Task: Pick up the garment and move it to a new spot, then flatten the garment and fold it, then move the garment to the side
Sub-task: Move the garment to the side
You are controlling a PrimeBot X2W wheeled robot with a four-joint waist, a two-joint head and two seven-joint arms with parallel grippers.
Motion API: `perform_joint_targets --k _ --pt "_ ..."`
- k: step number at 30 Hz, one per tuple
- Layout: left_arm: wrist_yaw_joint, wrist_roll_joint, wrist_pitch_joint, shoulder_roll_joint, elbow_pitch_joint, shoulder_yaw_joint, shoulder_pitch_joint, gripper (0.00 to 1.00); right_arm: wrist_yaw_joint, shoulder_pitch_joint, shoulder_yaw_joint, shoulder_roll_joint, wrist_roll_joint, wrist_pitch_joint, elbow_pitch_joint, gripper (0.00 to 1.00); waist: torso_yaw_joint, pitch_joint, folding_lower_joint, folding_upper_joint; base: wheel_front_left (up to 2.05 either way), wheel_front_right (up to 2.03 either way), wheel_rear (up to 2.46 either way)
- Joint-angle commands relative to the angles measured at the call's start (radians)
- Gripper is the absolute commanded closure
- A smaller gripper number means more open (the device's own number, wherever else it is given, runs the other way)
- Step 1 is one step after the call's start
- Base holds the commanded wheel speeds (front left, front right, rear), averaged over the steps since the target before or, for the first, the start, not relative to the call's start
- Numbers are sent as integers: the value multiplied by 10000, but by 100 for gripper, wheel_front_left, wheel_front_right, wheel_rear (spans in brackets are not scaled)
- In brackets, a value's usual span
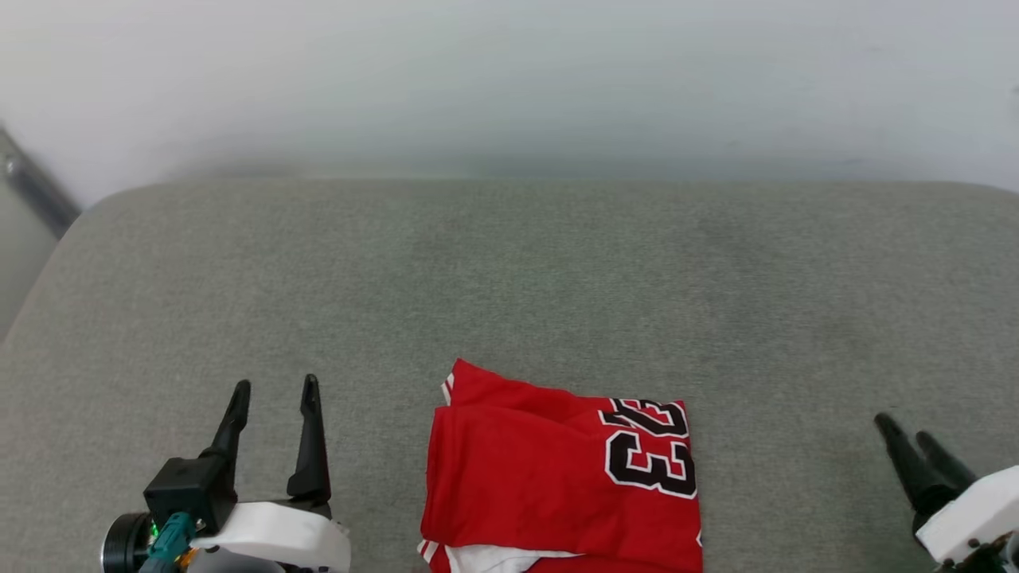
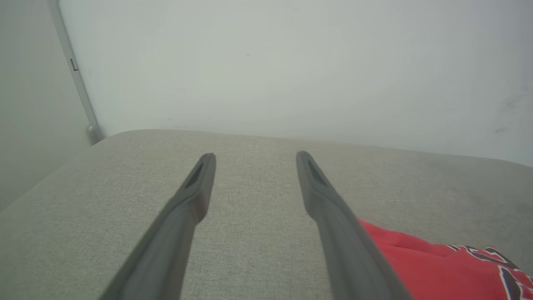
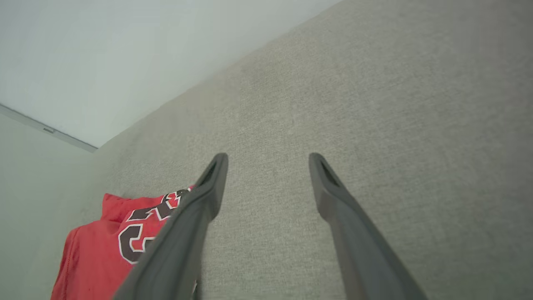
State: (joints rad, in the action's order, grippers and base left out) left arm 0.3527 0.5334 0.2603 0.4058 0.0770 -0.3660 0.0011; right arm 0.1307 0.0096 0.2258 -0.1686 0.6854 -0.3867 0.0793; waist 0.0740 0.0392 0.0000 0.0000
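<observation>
I will next grab the folded jersey by its numbered edge [image 1: 684, 449] with my right gripper, and then I will move the jersey to the side.
The garment [image 1: 557, 477] is a red jersey with black, white-outlined numerals, lying folded into a rough rectangle at the near middle of the grey cushioned surface [image 1: 509, 278]; a white sleeve edge peeks out at its near side. My left gripper [image 1: 275, 386] stands open to the garment's left, a hand's width away, nothing between its fingers. My right gripper [image 1: 903, 426] is open well off to the garment's right. In the left wrist view the garment [image 2: 437, 271] shows at lower right beside the open fingers [image 2: 195, 196]. The right wrist view has the garment [image 3: 104, 246] at lower left.
The grey fabric surface stretches wide beyond and to both sides of the garment. A pale wall [image 1: 509, 79] rises behind its far edge. A dark metal strip [image 1: 36, 191] runs down at the far left corner.
</observation>
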Motion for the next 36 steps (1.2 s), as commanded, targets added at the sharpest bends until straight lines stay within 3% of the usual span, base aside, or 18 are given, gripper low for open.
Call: perform_joint_targets --k 1,5,10,19,20,21,29,36 --pt "-13 -35 66 -15 13 6 -97 0 0 -157 -75 -42 77 -97 89 0 168 141 0 0 0 0 0" --pt "-135 -97 65 -204 -53 -34 -366 0 0 -411 -776 -318 1198 -1102 1045 0 512 425 0 0 0 0 0" --pt "-242 -153 55 -320 -172 -6 -589 0 0 -686 -1894 -155 2555 -1998 1630 0 862 774 0 0 0 0 0" --pt "-423 -277 47 -511 -331 120 -813 0 -2 -1186 -3110 224 4148 -2568 2442 0 1095 1179 0 0 0 0 0" --pt "-452 -298 47 -524 -344 129 -846 0 -3 -1257 -3207 238 4265 -2541 2477 55 1102 1196 0 0 0 0 0" --pt "-467 -308 47 -535 -362 142 -863 0 -3 -1320 -3300 232 4335 -2502 2484 100 1097 1197 0 0 0 0 0" --pt "-526 -360 47 -501 -496 212 -725 0 0 -1773 -4290 -427 4197 -2069 1837 100 778 865 0 0 0 0 0" --pt "-402 -347 43 -379 -366 351 -390 0 -2 -2048 -5470 -1596 2432 -1830 1670 100 -46 465 0 0 0 0 0"
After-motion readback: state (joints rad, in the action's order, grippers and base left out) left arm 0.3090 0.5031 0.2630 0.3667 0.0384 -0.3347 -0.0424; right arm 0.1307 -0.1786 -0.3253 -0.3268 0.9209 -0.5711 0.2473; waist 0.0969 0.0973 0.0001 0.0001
